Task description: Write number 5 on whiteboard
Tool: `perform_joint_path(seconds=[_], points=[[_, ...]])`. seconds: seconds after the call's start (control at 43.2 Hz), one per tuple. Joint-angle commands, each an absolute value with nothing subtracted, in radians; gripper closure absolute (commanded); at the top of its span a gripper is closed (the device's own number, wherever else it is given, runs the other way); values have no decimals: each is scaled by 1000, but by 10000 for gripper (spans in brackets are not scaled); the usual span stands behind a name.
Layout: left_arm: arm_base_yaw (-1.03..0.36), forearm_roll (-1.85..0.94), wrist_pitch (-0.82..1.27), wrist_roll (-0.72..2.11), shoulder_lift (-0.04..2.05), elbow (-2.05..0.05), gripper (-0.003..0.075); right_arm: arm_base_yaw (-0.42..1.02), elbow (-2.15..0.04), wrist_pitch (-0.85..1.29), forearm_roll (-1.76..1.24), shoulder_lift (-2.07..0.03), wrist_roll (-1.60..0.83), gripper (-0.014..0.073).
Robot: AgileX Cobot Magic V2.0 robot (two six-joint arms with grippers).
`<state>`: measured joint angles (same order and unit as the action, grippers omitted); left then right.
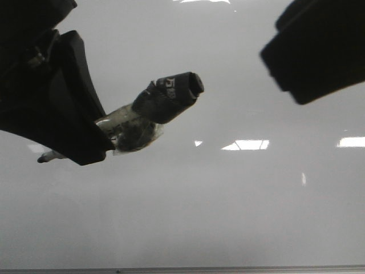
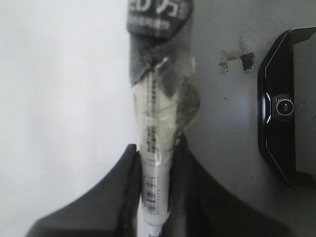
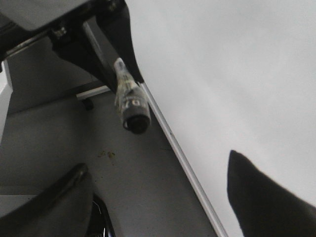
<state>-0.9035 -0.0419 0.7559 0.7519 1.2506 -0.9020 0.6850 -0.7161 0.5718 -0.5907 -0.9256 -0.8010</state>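
Note:
I should grab the marker [image 1: 165,100] next with my right gripper by its black end that sticks out, because the fingers of my left gripper already hold the marker toward its writing tip.
The whiteboard [image 1: 228,200] fills the front view, glossy pale grey, with a thin frame edge [image 1: 228,268]. No number 5 shows on it in any view. My left gripper [image 1: 100,137] is shut on a white marker [image 1: 165,100] wrapped in clear tape, with a black printed end sticking out past the fingers. Its small dark nib [image 1: 43,158] points the other way. In the left wrist view the marker [image 2: 155,123] sits clamped between both fingers of the gripper [image 2: 155,163]. My right gripper [image 3: 158,163] is open and empty, over the board's edge [image 3: 182,158].
Bright white light reflections [image 1: 248,145] lie on the board. Below the board is a grey floor [image 3: 128,187] with tape scraps [image 2: 237,59] and a black glossy device [image 2: 286,106]. The right arm [image 1: 319,51] hangs at the top right of the front view.

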Motion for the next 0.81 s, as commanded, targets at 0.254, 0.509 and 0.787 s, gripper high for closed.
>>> perform_joint_path(seconds=[0.254,0.509,0.787], points=[[-913,-53,703,752,1222,-935,741,829,-890,534,-627,-1148,-856,12],[-913,-53,705,752,1222,-935,741,828,-936,560,-610,-1221,-856,14],[-913,-53,708,752,1222,-935,741,828,-954,602,-571,-1263,-856,46]])
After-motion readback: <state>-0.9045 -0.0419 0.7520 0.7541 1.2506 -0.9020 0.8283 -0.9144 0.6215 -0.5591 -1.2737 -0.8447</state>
